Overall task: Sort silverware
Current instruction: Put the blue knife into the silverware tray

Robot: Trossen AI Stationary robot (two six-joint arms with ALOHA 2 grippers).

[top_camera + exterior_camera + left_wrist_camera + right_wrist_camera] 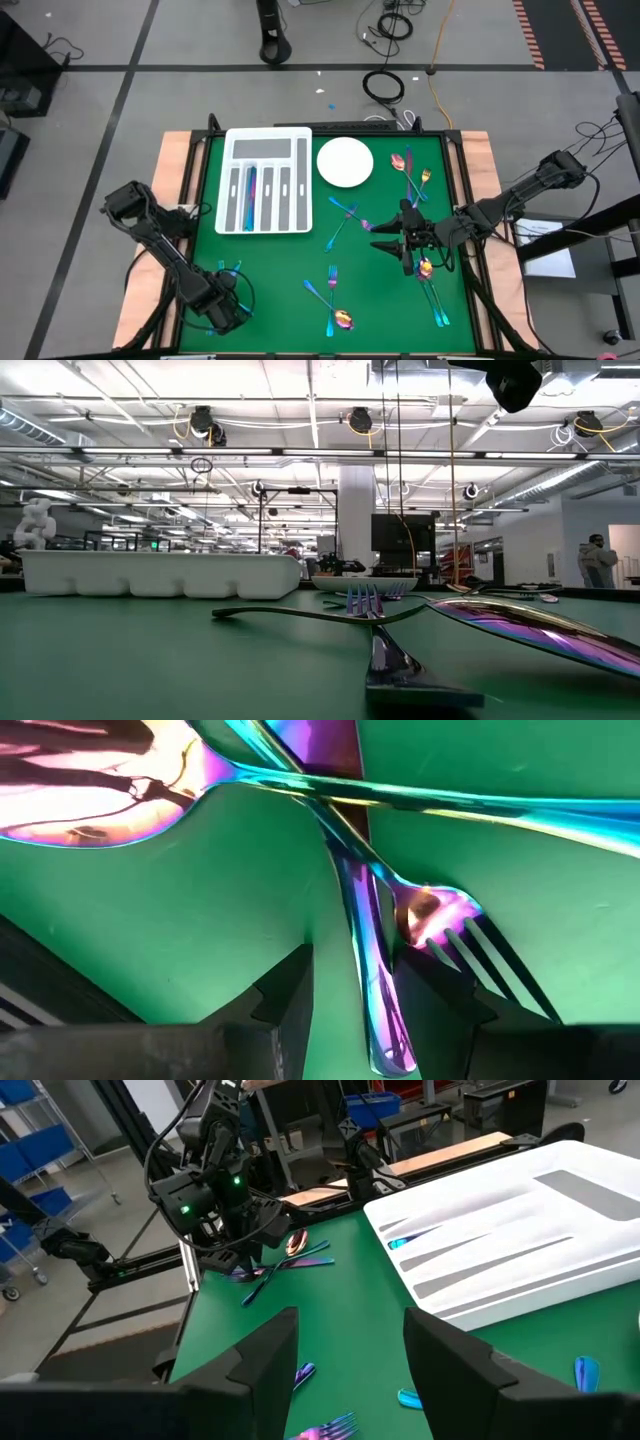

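My left gripper should close on the iridescent handle point(380, 985) now. Its fingers reach down on both sides of that handle, beside the fork.
Iridescent silverware lies scattered on the green mat point(290, 260). At the near left corner my left gripper point(222, 305) points down, open, over a small crossed heap. In its wrist view the fingers point(290, 995) stand on either side of one piece's handle point(372, 1020), with a fork point(470, 935) beside it and a spoon point(90, 790) farther off. My right gripper point(388, 240) hangs open above the mat's right half, nothing between its fingers point(270, 1350). Blue and purple pieces lie in a slot of the white tray point(265, 145).
A round white plate point(345, 162) stands beside the tray at the back. Loose pieces lie at the back right point(410, 170), in the middle point(345, 215), and near the front point(330, 300) point(432, 292). A raised frame edges the mat point(465, 200).
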